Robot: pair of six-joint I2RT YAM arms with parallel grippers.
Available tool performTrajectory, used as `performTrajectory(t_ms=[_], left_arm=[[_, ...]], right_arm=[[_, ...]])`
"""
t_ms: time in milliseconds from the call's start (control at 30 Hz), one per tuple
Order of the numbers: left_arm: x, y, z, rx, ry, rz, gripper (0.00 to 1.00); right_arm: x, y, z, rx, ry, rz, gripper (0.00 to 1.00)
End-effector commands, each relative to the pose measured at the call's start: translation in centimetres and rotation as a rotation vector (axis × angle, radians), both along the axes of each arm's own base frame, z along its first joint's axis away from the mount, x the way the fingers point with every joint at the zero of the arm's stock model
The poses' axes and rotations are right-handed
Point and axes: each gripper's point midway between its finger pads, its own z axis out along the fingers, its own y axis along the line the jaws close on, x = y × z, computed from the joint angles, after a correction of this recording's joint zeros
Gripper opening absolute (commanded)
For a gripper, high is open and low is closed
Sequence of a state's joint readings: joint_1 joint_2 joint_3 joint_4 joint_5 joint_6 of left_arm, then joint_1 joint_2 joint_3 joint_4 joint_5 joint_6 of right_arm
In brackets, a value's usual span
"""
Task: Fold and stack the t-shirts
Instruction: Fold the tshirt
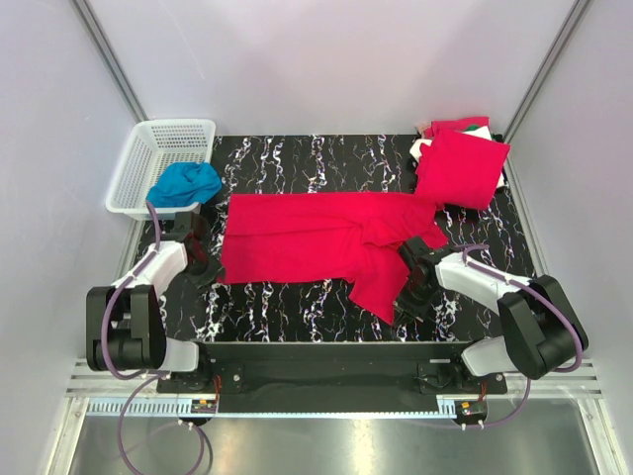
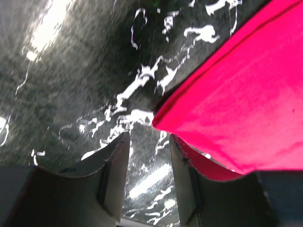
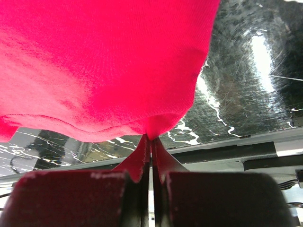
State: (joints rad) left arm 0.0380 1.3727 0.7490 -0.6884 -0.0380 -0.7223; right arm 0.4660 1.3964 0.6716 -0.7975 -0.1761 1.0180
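The left gripper next needs to grab the red t-shirt's near corner, opposite the flap hem at the right gripper, to fold the shirt's near edge over evenly.
A red t-shirt (image 1: pixel 316 237) lies spread across the middle of the black marbled table (image 1: pixel 297 307), with a flap hanging toward the near edge on its right. My right gripper (image 1: pixel 408 289) (image 3: pixel 151 138) is shut on the hem of that flap, and the red t-shirt (image 3: pixel 104 66) bunches up at the fingertips. My left gripper (image 1: pixel 203 267) (image 2: pixel 149 153) stands open by the shirt's near left corner. That corner of the red t-shirt (image 2: pixel 236 94) lies just beyond the gap between the fingertips (image 2: pixel 184 175); nothing is between the fingers. A folded red t-shirt (image 1: pixel 460 166) tops a pile at the back right, with white and green (image 1: pixel 481 127) showing behind it.
A white mesh basket (image 1: pixel 148 148) stands at the back left with a blue cloth (image 1: pixel 186 183) in it. The table's near edge runs just behind the right gripper as a metal rail (image 3: pixel 246 151). Grey walls close in both sides.
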Motion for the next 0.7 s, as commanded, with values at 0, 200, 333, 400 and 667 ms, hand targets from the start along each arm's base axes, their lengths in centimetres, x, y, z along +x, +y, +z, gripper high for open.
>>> performTrajectory(t_ms=[0,200,333,400,667], left_arm=[[1.4,0.3,-0.9,0.007,-0.023,-0.011,0.43],[1.7,0.3,-1.7,0.004,-0.009,-0.016,0.42],[1.6,0.4,-1.9,0.007,-0.005,-0.017,0.34],[1.5,0.3,-1.9,0.009,-0.005,-0.019,0.31],[1.9,0.5,-1.9,0.011,-0.005,-0.024,0.01]], right_arm=[[0.8,0.3,0.7,0.0,-0.047,0.018,0.0],[0.7,0.3,0.7,0.002,-0.044,0.02,0.0],[0.6,0.2,0.6,-0.001,-0.039,0.021,0.0],[0.7,0.3,0.6,0.001,-0.04,0.02,0.0],[0.8,0.4,0.5,0.003,-0.041,0.025,0.0]])
